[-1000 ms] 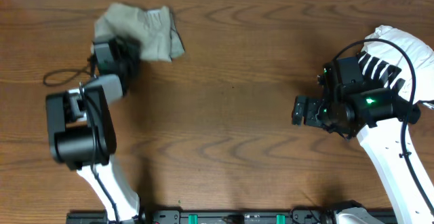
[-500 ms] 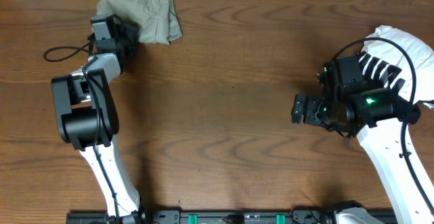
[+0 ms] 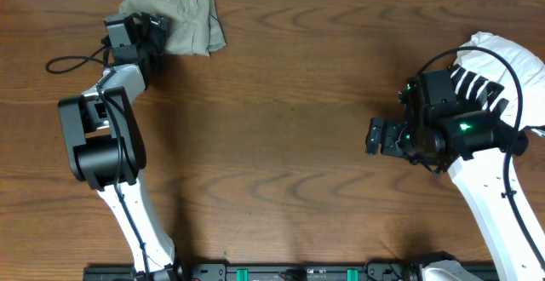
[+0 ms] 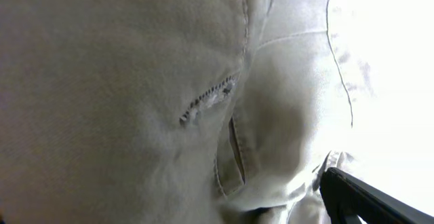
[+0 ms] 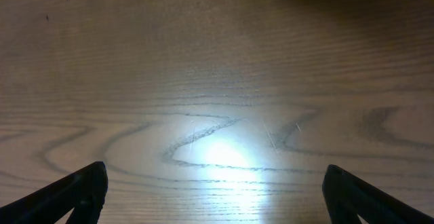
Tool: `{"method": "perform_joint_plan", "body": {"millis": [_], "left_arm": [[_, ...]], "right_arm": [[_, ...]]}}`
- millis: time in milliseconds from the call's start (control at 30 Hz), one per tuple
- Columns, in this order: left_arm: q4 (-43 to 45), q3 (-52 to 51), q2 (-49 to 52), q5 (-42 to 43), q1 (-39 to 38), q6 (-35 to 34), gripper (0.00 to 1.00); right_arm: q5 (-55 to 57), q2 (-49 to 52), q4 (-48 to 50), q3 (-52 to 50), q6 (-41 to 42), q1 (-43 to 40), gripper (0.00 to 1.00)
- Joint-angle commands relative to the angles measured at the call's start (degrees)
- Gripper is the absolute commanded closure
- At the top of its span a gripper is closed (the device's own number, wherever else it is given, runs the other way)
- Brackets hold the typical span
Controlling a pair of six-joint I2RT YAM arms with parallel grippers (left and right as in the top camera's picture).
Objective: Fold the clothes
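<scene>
My left gripper is open at the clothes [image 3: 181,21], but it will come away from them next and shut with nothing between its fingers. The clothes stay lying at the far left of the table.
The clothes [image 3: 181,21], a bunched khaki-beige bundle, lie at the far left of the wooden table, close to its back edge. My left gripper [image 3: 152,32] presses against the bundle's left side. In the left wrist view the cloth [image 4: 135,81] fills the frame, showing a stitched seam and a pocket slit. Only one dark finger [image 4: 369,200] shows there, far out at the lower right, so the jaws stand open with cloth lying between them. My right gripper [image 3: 375,136] hovers open over bare wood [image 5: 215,183] at the right, far from the clothes.
A white covered shape [image 3: 502,55] sits at the right edge behind the right arm. A black cable [image 3: 72,61] loops out from the left gripper. A black rail [image 3: 289,272] runs along the front edge.
The left arm has pushed the bundled clothes farther toward the back left corner, and its jaws have gone from shut to open. The right arm has not moved.
</scene>
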Motion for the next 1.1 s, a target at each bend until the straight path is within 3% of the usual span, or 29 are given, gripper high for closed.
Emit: {"method": "perform_joint_plan", "body": {"millis": [0, 167, 400, 433, 533, 567, 633, 667, 700, 800, 1067], "left_arm": [[-1.01, -0.59, -1.2, 3.58, 0.31, 3.08, 0.02], [-1.81, -0.59, -6.99, 10.21, 0.31, 7.65, 0.02], [-20.83, -0.59, -20.57, 9.49, 0.31, 10.54, 0.01], [-23.96, -0.59, -22.32, 9.51, 0.28, 10.49, 0.11], [-30.75, -0.59, -26.27, 8.68, 0.09, 9.64, 0.69], [-30.99, -0.59, -26.91, 7.89, -0.15, 9.42, 0.76], [-29.11, -0.59, -27.26, 4.26, -0.87, 9.44, 0.81], [-28.39, -0.59, -27.1, 1.27, -1.29, 9.4, 0.91], [-27.52, -0.61, -26.77, -2.29, -1.84, 9.38, 0.94], [-23.06, -0.61, -24.61, -8.94, -3.65, 9.44, 0.94], [2.14, -0.59, -11.19, -12.24, -6.82, 10.49, 0.94]], "right_arm": [[0.0, -0.83, -0.55, 0.63, -0.9, -0.15, 0.01], [-0.04, -0.83, -1.2, 0.63, -0.9, -0.15, 0.01], [-0.02, -0.83, -1.22, 0.63, -0.9, -0.15, 0.01], [-0.02, -0.83, -1.2, 0.63, -0.92, -0.15, 0.01], [-0.04, -0.83, -0.9, 0.63, -0.9, -0.15, 0.01], [-0.04, -0.83, -0.83, 0.63, -0.92, -0.15, 0.01], [-0.02, -0.83, -0.68, 0.63, -0.92, -0.15, 0.01], [-0.02, -0.83, -0.66, 0.63, -0.92, -0.15, 0.01], [-0.02, -0.83, -0.68, 0.63, -0.92, -0.15, 0.01], [-0.04, -0.83, -0.66, 0.63, -0.9, -0.15, 0.01], [0.0, -0.83, -0.98, 0.63, -0.92, -0.09, 0.01]]}}
